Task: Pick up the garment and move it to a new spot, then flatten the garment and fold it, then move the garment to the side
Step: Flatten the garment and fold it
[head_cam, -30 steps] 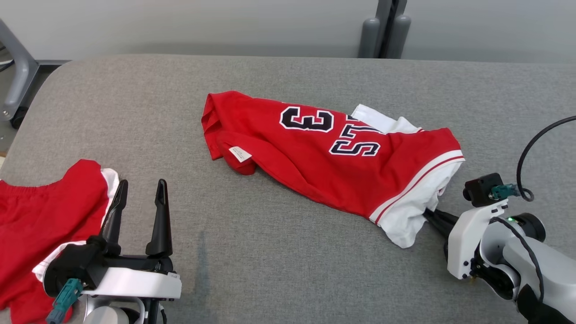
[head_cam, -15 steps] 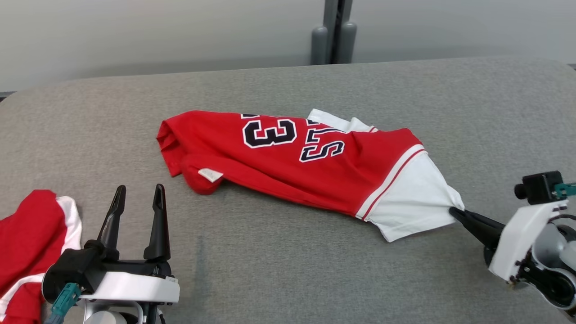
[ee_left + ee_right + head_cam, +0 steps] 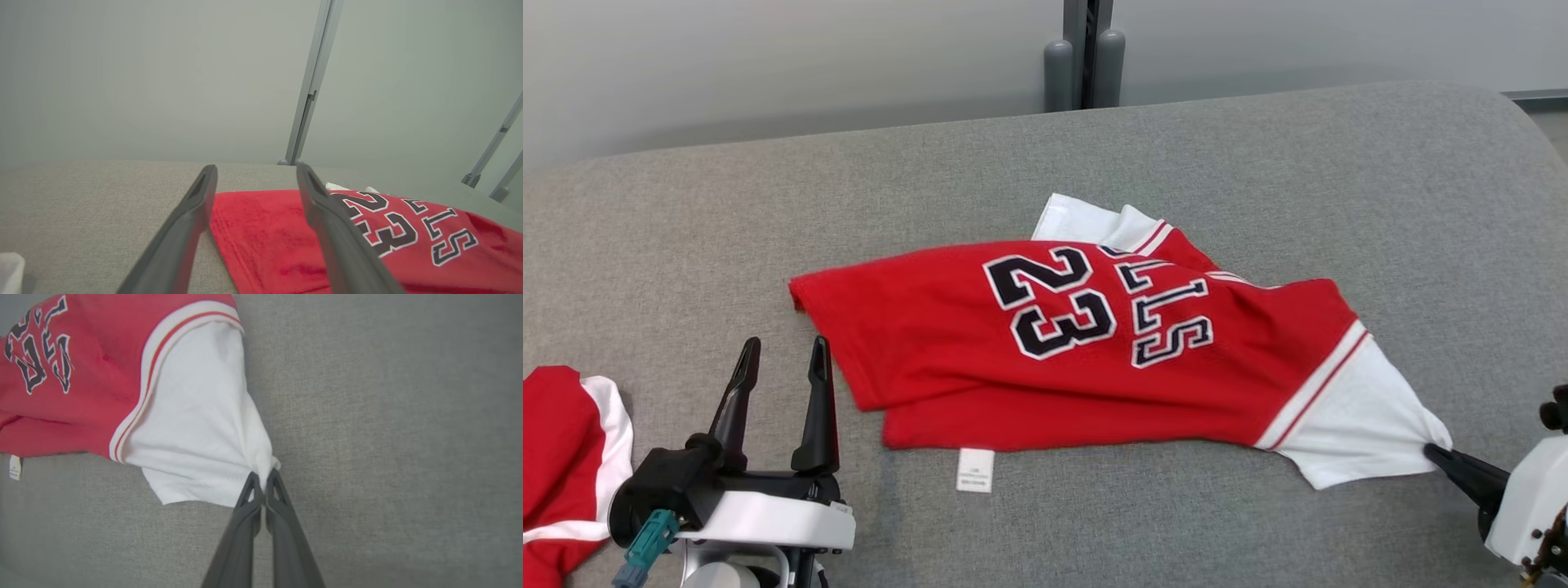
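The left gripper takes hold of the jersey by its red hem [image 3: 858, 407] next. The hem gathers up there, since the jersey lies flat and slack [image 3: 993, 343].
The garment [image 3: 1094, 351] is a red jersey with white sleeves and the dark number 23, lying stretched across the grey padded table [image 3: 768, 212]. My right gripper [image 3: 1431, 449] at the lower right is shut on the tip of its white sleeve [image 3: 204, 428]; the right wrist view shows the cloth bunched between my closed fingertips [image 3: 263, 477]. My left gripper [image 3: 783, 351] stands open at the lower left, just short of the jersey's red hem [image 3: 261, 241], holding nothing. A white label [image 3: 975, 469] hangs off the near edge of the jersey.
A second red and white garment [image 3: 564, 457] lies at the table's left edge beside my left arm. A grey post [image 3: 1082, 57] stands behind the table's far edge. Bare grey table surface lies to the right of the sleeve [image 3: 388, 416].
My right gripper has pulled the sleeve toward the right and nearer me, dragging the jersey flatter so the full 23 shows. The head camera has turned right. My left gripper stayed open.
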